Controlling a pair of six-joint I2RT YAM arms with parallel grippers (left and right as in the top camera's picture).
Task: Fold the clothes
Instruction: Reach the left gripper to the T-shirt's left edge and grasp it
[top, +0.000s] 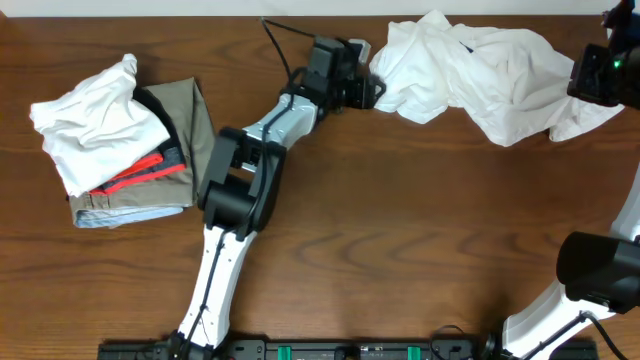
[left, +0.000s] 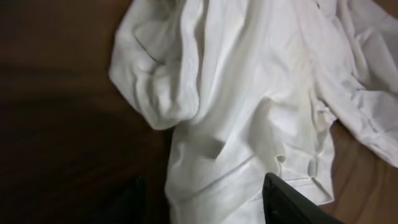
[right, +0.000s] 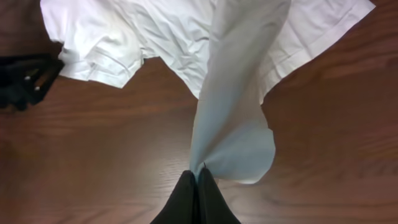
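Note:
The left gripper next needs to spread the clothes (top: 480, 75) for folding, so it should grab the fold at the end of the clothes opposite the right gripper.
The clothes (top: 480, 75), white and wrinkled, lie bunched along the table's far right. My left gripper (top: 372, 90) is at their left end. In the left wrist view the gripper (left: 205, 186) is open, its dark fingers (left: 292, 205) standing either side of a fold of the clothes (left: 249, 93), the left finger apart from the fabric. My right gripper (top: 598, 72) is at the far right edge. In the right wrist view it (right: 198, 183) is shut on a corner of the clothes (right: 236, 99), which rises in a taut strip off the table.
A pile sits at the left: a white garment (top: 95, 120) on top of a khaki-olive one (top: 185, 125) and a red-and-black one (top: 145, 172). A black cable (top: 285, 50) runs along the left arm (top: 245, 170) and loops near its gripper.

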